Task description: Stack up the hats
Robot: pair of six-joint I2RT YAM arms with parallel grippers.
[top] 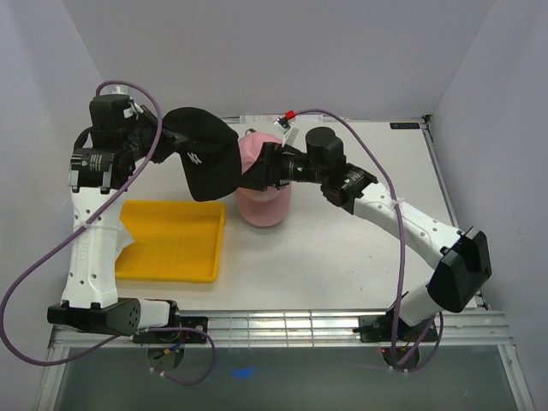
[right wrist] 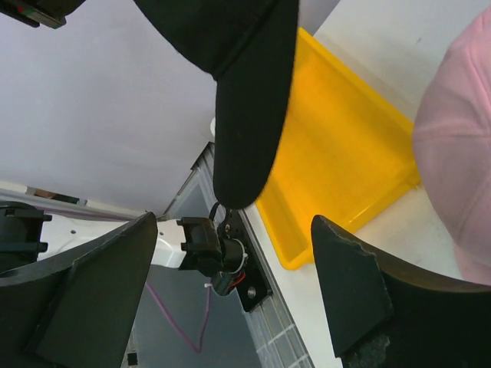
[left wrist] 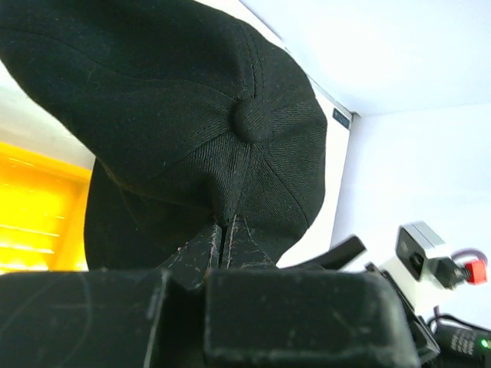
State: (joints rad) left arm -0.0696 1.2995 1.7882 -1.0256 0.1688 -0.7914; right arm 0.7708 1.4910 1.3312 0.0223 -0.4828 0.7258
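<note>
My right gripper is to pinch the black cap's brim by its side edge [top: 233, 178] [right wrist: 242, 181] next, so the black cap's top stays free to stack over the pink cap.
My left gripper [top: 169, 137] is shut on the crown of the black cap [top: 205, 158] and holds it in the air, brim hanging down; the white logo shows. In the left wrist view the fingers [left wrist: 201, 247] pinch the black fabric [left wrist: 192, 115] just below the top button. The pink cap [top: 264, 193] sits on the table right of the black cap, partly under it. My right gripper [top: 259, 169] is open and empty, over the pink cap's left side beside the black cap. The right wrist view shows the black brim [right wrist: 249, 100] above the open gripper [right wrist: 230, 287] and the pink cap [right wrist: 460, 161] at the right. A white cap partly shows at the yellow tray's left end.
A yellow tray [top: 171, 240] lies at the front left of the table, below the black cap; it also shows in the right wrist view [right wrist: 345, 169]. A small camera with a red cable plug is fixed on my right arm. White walls close in the table on three sides.
</note>
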